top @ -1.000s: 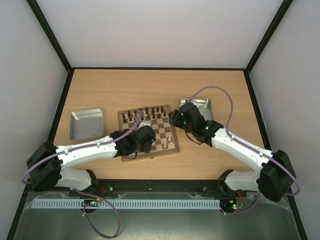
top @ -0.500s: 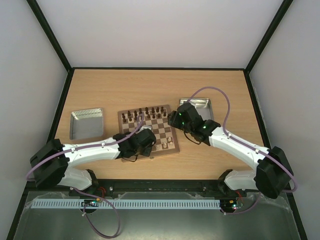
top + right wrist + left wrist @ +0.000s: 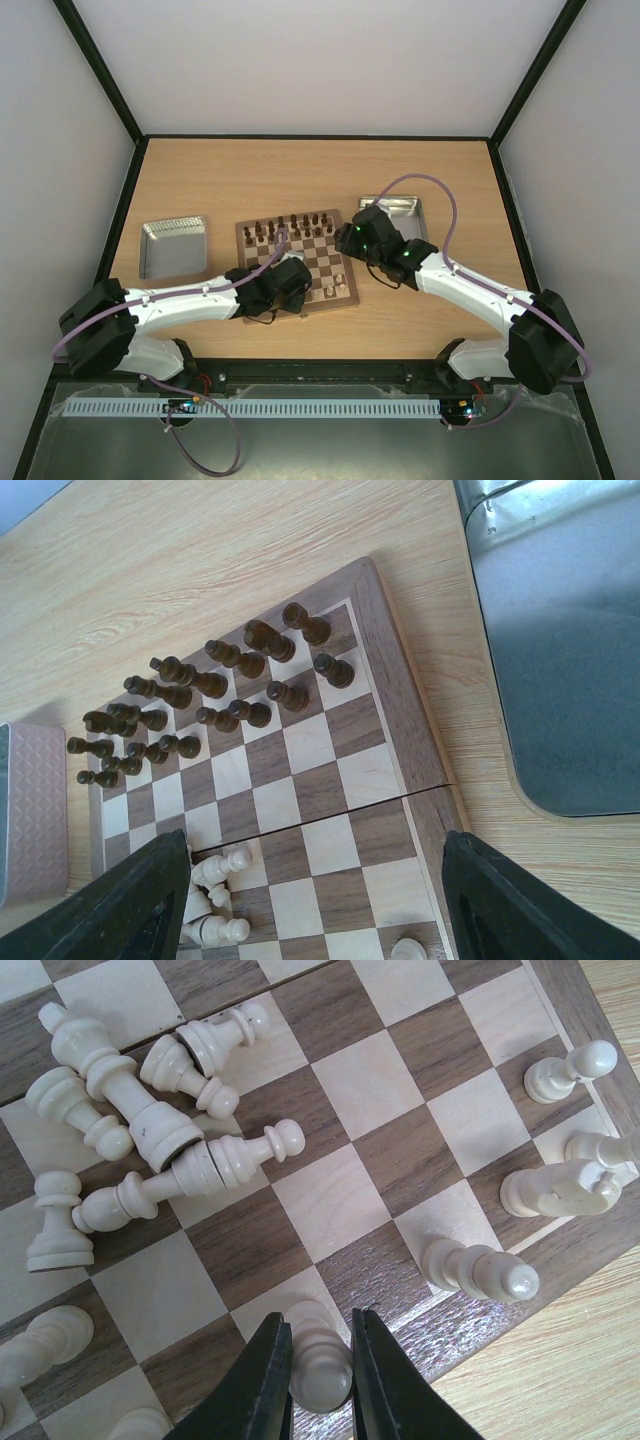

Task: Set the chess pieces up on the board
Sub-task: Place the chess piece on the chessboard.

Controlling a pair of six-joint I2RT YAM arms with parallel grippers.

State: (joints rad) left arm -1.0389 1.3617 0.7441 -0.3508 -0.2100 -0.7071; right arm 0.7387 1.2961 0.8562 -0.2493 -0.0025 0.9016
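The pale queen (image 3: 322, 1370) stands upright with its base inside a pale edge-row square and would remain standing there. It is now time for my left gripper to open.
The board (image 3: 325, 258) lies at mid-table. My left gripper (image 3: 321, 1320) is shut on an upright pale queen (image 3: 322, 1370), which stands on a square in the board's near edge row. A heap of pale pieces (image 3: 150, 1140) lies toppled on the board beyond it. Four more pale pieces (image 3: 555, 1190) stand along the edge to the right. My right gripper (image 3: 315, 840) is wide open and empty above the board's right side (image 3: 330, 780). It sees the fallen pale pieces (image 3: 215, 880) at lower left.
Dark chessmen (image 3: 200, 695) stand in two rows at the board's far side. A metal tin (image 3: 172, 245) sits left of the board and another tin (image 3: 400, 212) sits right of it, close behind my right wrist. Black frame rails border the table.
My left gripper has moved a little toward the board's near edge and then held still. My right gripper has shifted slightly left over the board.
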